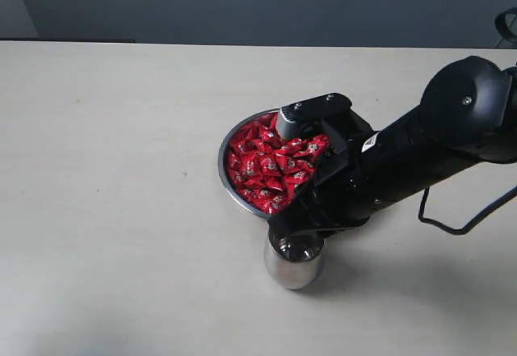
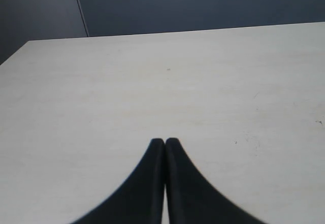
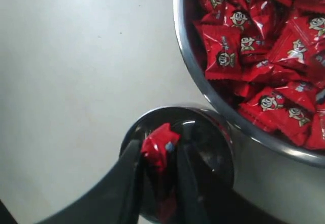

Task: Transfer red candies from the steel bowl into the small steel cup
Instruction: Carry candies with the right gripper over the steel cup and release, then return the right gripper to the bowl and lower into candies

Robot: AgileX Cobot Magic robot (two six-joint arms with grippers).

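Note:
The red candy hangs inside the small steel cup's rim [image 3: 223, 127] and would rest in the cup, so it is time to open my right gripper now.
The steel bowl [image 1: 226, 170] sits mid-table, heaped with red candies [image 1: 271, 170]; its rim [image 3: 190, 61] and candies [image 3: 264, 46] fill one side of the right wrist view. The small steel cup [image 1: 294, 263] stands just in front of the bowl, close to it. My right gripper [image 3: 159, 150] hangs over the cup's mouth [image 3: 213, 132], shut on one red candy [image 3: 159, 145] pinched between its fingers. In the exterior view the right arm [image 1: 404, 162] covers the bowl's right side and the gripper's tips are hidden. My left gripper [image 2: 164, 141] is shut, empty, over bare table.
The pale table [image 1: 121, 170] stretches wide to the left and front of the bowl. A black cable [image 1: 468, 219] loops by the right arm. A dark wall [image 1: 242, 1] runs behind the table's far edge.

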